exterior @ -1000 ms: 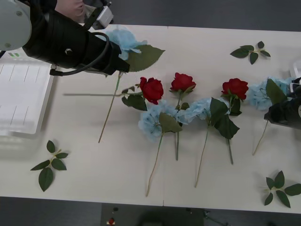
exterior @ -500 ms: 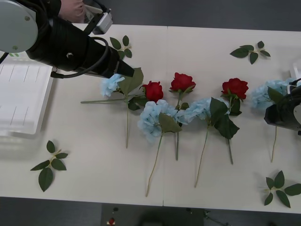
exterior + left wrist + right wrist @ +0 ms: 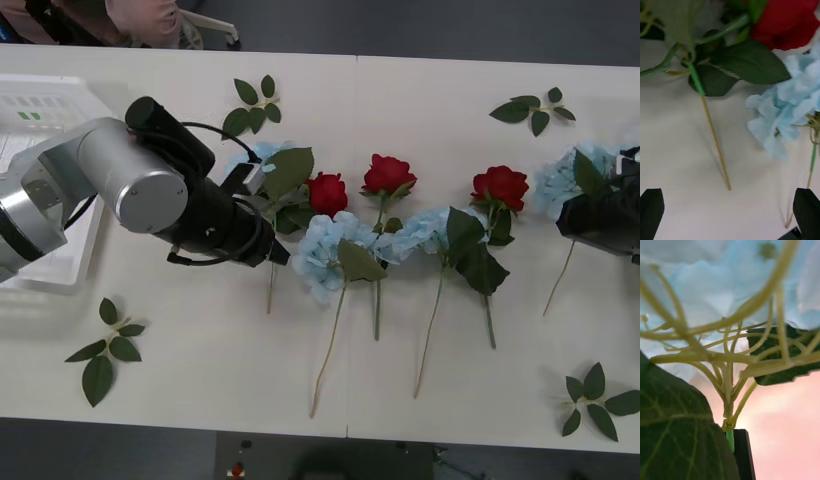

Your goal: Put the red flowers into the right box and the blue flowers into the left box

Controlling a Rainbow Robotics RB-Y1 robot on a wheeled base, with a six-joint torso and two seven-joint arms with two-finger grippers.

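Observation:
I need to pick up the blue flower with my left gripper by the top of its stem, just under the bloom, because the thin stem (image 3: 270, 288) fits easily between my open fingers.
Three red flowers (image 3: 327, 193) (image 3: 388, 175) (image 3: 500, 187) lie in a row mid-table, with blue flowers (image 3: 320, 255) (image 3: 420, 232) between them. Another blue flower (image 3: 262, 153) with a big leaf (image 3: 288, 170) lies free beside the left rose; its stem end (image 3: 717, 146) shows in the left wrist view. My left gripper (image 3: 276, 256) (image 3: 729, 197) hangs open just above that stem. At the right edge my right gripper (image 3: 600, 225) is shut on the stem (image 3: 730, 438) of a blue flower (image 3: 562, 185), held off the table. The left box (image 3: 40, 110) stands far left. The right box is out of view.
Loose green leaf sprigs lie at the back (image 3: 250, 100) (image 3: 535, 108) and near the front corners (image 3: 105, 350) (image 3: 598, 398). My left arm (image 3: 130, 190) reaches over the table between the white tray and the flowers.
My left gripper brought its blue flower down beside the left rose and let go, then dropped lower and nearer. The right gripper's held flower swung a little.

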